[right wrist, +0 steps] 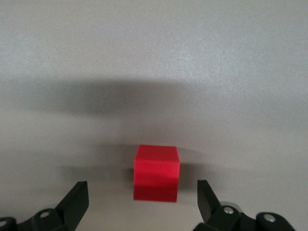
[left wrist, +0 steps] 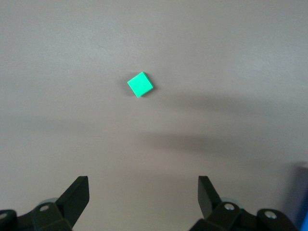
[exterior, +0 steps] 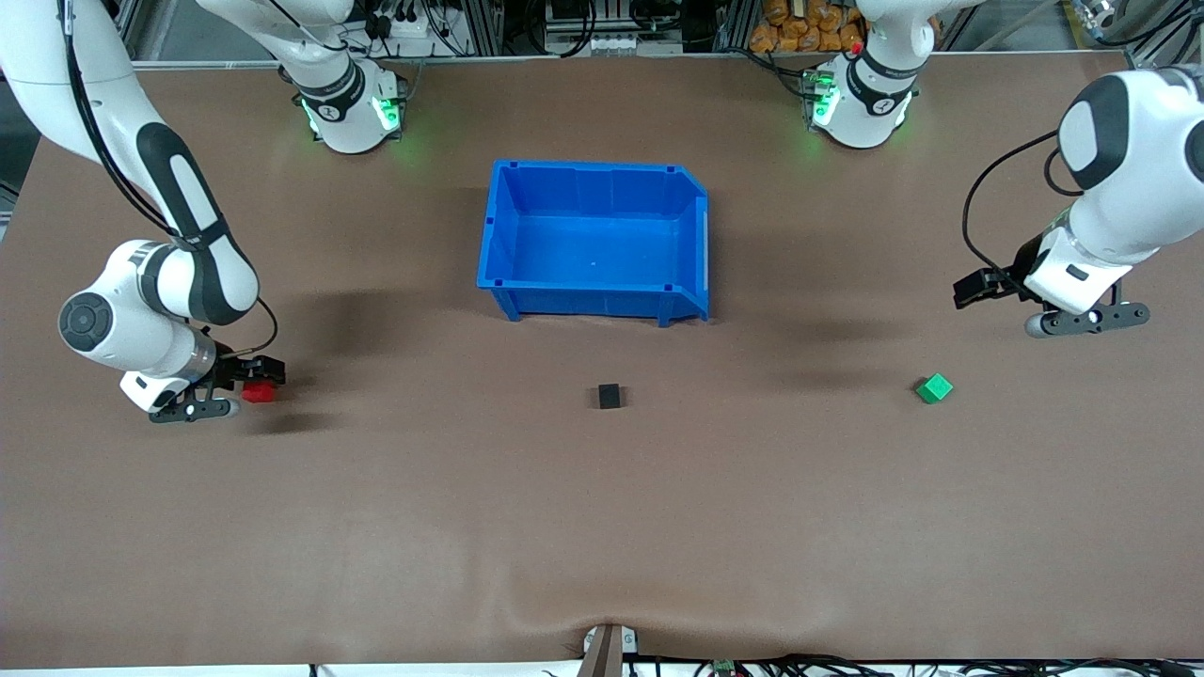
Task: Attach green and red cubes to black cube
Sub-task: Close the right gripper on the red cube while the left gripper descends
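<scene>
My right gripper grabs the red cube (exterior: 260, 391) by its opposite sides next, to join it to the black cube (exterior: 609, 396).
The red cube (exterior: 260, 391) lies on the brown table near the right arm's end. My right gripper (exterior: 252, 369) is open and low over it. In the right wrist view the red cube (right wrist: 156, 173) sits just ahead of and partly between the open fingertips of the right gripper (right wrist: 142, 192), untouched. The green cube (exterior: 934, 388) lies near the left arm's end. My left gripper (exterior: 980, 286) hangs open and empty above the table beside it. In the left wrist view the green cube (left wrist: 140, 84) is well ahead of the left gripper (left wrist: 143, 190). The black cube (exterior: 609, 396) lies alone mid-table.
An empty blue bin (exterior: 497, 235) stands farther from the front camera than the black cube. The table's front edge has a small mount (exterior: 607, 649) at its middle. Bare brown table lies between the three cubes.
</scene>
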Available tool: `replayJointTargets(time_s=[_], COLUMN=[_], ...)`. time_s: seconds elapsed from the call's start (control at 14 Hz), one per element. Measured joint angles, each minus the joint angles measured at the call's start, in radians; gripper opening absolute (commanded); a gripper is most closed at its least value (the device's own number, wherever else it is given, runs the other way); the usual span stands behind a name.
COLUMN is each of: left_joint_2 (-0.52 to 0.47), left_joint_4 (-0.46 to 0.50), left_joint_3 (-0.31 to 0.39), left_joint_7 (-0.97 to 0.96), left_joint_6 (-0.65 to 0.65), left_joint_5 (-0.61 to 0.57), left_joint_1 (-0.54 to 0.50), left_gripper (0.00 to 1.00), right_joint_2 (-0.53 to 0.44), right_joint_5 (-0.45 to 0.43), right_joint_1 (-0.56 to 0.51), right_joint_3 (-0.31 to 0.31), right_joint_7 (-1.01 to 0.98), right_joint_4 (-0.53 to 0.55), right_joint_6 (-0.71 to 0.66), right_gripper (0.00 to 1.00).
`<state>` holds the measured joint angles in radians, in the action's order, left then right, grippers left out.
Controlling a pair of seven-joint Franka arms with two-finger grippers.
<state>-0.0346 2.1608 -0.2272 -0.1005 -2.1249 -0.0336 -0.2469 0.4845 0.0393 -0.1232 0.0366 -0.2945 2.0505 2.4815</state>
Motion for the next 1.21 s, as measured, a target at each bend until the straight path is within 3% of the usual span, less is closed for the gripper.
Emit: replayJointTargets(time_s=[0.43, 0.57, 0.64, 1.21], left_joint_2=[0.143, 0.212, 0.24, 0.426], left_joint_4=[0.043, 0.033, 0.021, -0.11], left_joint_3=[0.002, 0.005, 0.008, 0.012], left_joint_7=[-0.074, -0.154, -0.203, -0.491], left_joint_6=[-0.213, -0.26, -0.268, -0.278], left_joint_5=[0.0, 0.0, 0.0, 0.0], left_joint_1=[-0.009, -0.017, -0.022, -0.063], left_gripper=[1.0, 1.0, 1.0, 1.0], right_joint_2=[0.027, 0.039, 0.045, 0.053], right_joint_5=[0.0, 0.0, 0.0, 0.0], right_joint_1=[-0.008, -0.013, -0.015, -0.02], right_joint_3=[0.001, 0.001, 0.001, 0.001], right_joint_7=[0.0, 0.0, -0.001, -0.026], right_joint_4=[-0.008, -0.014, -0.018, -0.04], right_joint_6=[0.009, 0.009, 0.009, 0.007], right_gripper=[0.98, 0.4, 0.0, 0.0])
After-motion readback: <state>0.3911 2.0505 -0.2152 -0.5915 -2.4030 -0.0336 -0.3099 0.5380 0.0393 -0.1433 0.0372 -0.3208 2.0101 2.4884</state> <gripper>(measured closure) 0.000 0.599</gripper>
